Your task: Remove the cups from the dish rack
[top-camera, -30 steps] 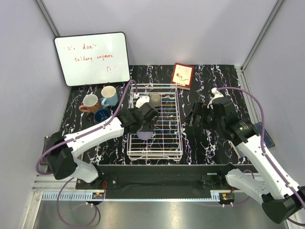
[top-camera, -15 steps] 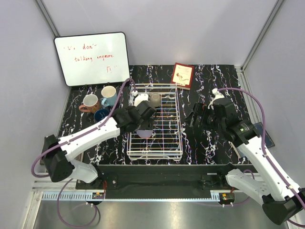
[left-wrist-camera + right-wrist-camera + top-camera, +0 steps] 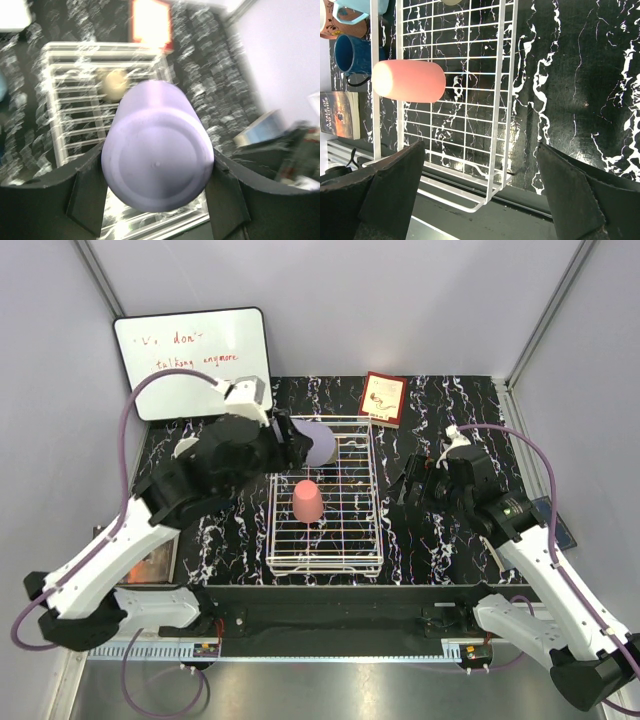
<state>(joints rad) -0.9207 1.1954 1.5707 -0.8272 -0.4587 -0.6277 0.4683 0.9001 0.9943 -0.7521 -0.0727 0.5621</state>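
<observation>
I will next grip the tumbler's rim [image 3: 330, 444] with my right gripper, opposite the tumbler's bottom that my left gripper holds. This will set the lavender tumbler upright.
My left gripper [image 3: 308, 446] is shut on the lavender tumbler [image 3: 320, 443] and holds it high above the back of the white wire dish rack [image 3: 325, 565]. In the left wrist view the tumbler [image 3: 157, 165] sits bottom-first between both fingers [image 3: 87, 200], above the rack [image 3: 60, 100] and a grey-beige cup [image 3: 114, 84]. A salmon cup [image 3: 307, 501] stands upside down in the rack and also shows in the right wrist view [image 3: 409, 81]. My right gripper [image 3: 408, 483] is open and empty, right of the rack [image 3: 512, 75].
A light blue mug [image 3: 355, 7], a terracotta mug [image 3: 327, 27] and a dark blue mug [image 3: 350, 52] stand on the table left of the rack. A book [image 3: 340, 115] lies near them. A whiteboard [image 3: 192, 362] and a red card [image 3: 383, 398] stand at the back.
My left arm has lifted the lavender tumbler out of the rack, up and toward the back. A salmon cup now shows where the tumbler stood. The right arm has not moved.
</observation>
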